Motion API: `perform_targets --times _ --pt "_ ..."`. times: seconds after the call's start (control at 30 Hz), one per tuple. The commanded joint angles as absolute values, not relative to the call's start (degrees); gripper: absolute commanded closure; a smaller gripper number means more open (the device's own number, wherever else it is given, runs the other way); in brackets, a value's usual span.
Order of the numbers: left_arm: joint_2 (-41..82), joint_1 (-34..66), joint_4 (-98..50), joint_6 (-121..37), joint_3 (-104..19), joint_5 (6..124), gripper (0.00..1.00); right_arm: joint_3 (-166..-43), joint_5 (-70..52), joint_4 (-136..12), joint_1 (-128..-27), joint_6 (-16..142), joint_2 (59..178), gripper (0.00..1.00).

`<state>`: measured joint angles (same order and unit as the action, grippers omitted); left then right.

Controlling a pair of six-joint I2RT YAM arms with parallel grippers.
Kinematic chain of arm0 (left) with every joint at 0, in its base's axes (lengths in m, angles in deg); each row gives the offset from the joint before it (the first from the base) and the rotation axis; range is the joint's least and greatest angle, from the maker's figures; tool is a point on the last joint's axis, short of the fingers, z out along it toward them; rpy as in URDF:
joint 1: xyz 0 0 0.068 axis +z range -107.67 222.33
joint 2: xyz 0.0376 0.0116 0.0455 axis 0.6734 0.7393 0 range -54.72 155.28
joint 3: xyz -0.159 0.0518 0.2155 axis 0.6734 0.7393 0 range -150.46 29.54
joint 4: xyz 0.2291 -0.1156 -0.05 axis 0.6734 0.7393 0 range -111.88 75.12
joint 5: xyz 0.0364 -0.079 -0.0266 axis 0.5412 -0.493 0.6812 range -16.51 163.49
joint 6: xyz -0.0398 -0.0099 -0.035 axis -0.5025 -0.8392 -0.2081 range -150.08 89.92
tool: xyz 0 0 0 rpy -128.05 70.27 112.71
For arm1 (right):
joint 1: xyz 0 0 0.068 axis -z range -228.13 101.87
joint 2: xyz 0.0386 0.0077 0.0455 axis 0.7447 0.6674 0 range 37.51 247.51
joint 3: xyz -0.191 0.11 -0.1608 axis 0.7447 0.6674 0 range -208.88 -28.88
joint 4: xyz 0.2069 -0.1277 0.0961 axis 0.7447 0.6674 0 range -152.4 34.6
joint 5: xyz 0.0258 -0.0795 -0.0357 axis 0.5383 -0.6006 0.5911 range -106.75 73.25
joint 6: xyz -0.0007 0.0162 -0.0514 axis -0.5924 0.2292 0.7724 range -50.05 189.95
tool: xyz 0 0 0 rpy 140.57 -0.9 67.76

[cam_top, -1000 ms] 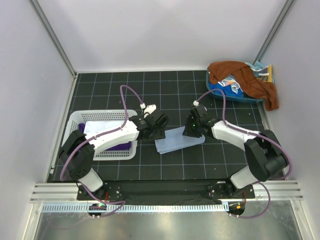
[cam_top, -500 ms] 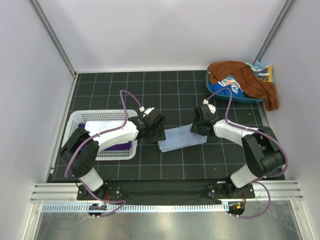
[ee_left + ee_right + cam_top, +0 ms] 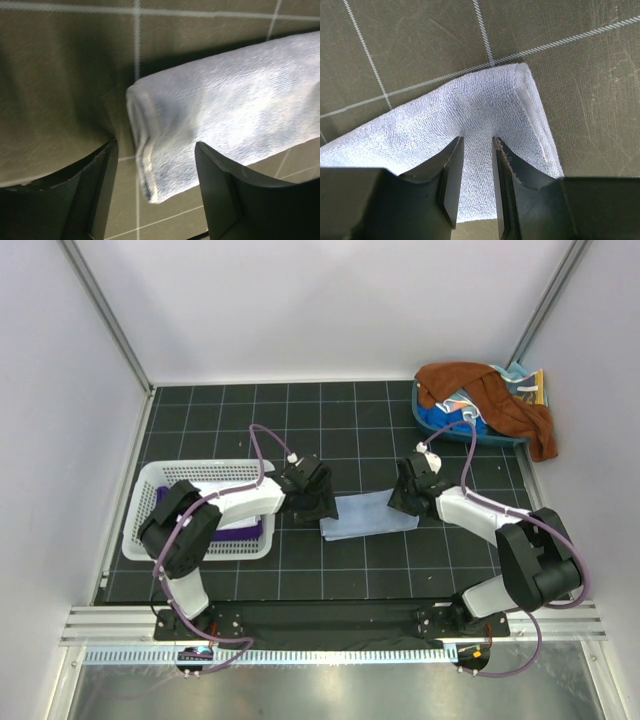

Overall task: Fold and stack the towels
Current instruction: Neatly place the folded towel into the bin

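The left gripper will next grab the light blue towel's folded end (image 3: 327, 524) (image 3: 151, 150) nearest the white basket, so that the rest can trail flat for stacking.
A folded light blue towel (image 3: 368, 514) lies flat on the black gridded mat between my two grippers. My left gripper (image 3: 322, 506) is open at its left end; in the left wrist view the towel's folded end (image 3: 165, 150) lies between the spread fingers (image 3: 222, 190), gripper (image 3: 156, 187). My right gripper (image 3: 406, 498) is at the right end; its tips (image 3: 454, 165) rest on the towel's top (image 3: 485, 110), a narrow gap apart, with flat cloth showing between them, gripper (image 3: 475, 165). A dark purple towel (image 3: 245, 532) lies in the white basket (image 3: 140, 510).
A blue tub (image 3: 450, 430) at the back right holds a rust-brown towel (image 3: 500, 400) and a patterned light blue one (image 3: 462, 405). The white basket stands left of the folded towel, partly under my left arm. White walls and metal posts ring the mat.
Both grippers have moved a little to the right, and the folded towel has shifted slightly right with them.
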<state>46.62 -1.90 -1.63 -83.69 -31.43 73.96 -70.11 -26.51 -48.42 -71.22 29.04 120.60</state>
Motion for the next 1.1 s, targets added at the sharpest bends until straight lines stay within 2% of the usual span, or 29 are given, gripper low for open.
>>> perform_targets --times 0.0,0.2,0.3,0.33,0.4,0.5,0.53,0.63,1.07 --pt "50.65 -1.62 -5.26 -83.78 -31.29 69.54 0.35 -69.66 -27.74 -48.33 -70.89 28.20 117.76 0.64" --pt "52.59 -1.70 -5.97 -86.86 -29.00 70.84 0.44 -69.66 -27.03 -47.98 -70.37 28.81 116.97 0.64" --pt "53.03 -1.79 -5.97 -87.47 -28.56 71.46 0.51 -69.57 -26.42 -48.33 -70.19 28.81 116.70 0.64" --pt "53.21 -1.88 -5.79 -87.48 -28.73 71.73 0.58 -69.57 -26.24 -48.33 -70.19 28.73 116.70 0.64" --pt "53.29 -2.31 -5.01 -87.21 -29.70 72.34 0.64 -70.01 -25.72 -48.25 -70.28 28.81 116.61 0.64" --pt "54.35 -3.02 -1.94 -85.37 -32.24 73.05 0.79 -70.97 -25.10 -47.90 -70.19 29.25 116.44 0.64" --pt "54.70 -3.54 -1.14 -85.11 -33.99 74.96 0.87 -71.32 -25.01 -47.37 -70.19 29.34 116.35 0.63" --pt "55.49 -4.34 1.76 -83.61 -37.51 75.94 1.00 -72.38 -25.01 -46.67 -70.19 29.87 115.91 0.63" --pt "47.33 -6.01 28.46 -72.45 -52.37 93.78 1.00 -77.21 -22.82 -40.07 -69.93 32.59 107.47 0.61"
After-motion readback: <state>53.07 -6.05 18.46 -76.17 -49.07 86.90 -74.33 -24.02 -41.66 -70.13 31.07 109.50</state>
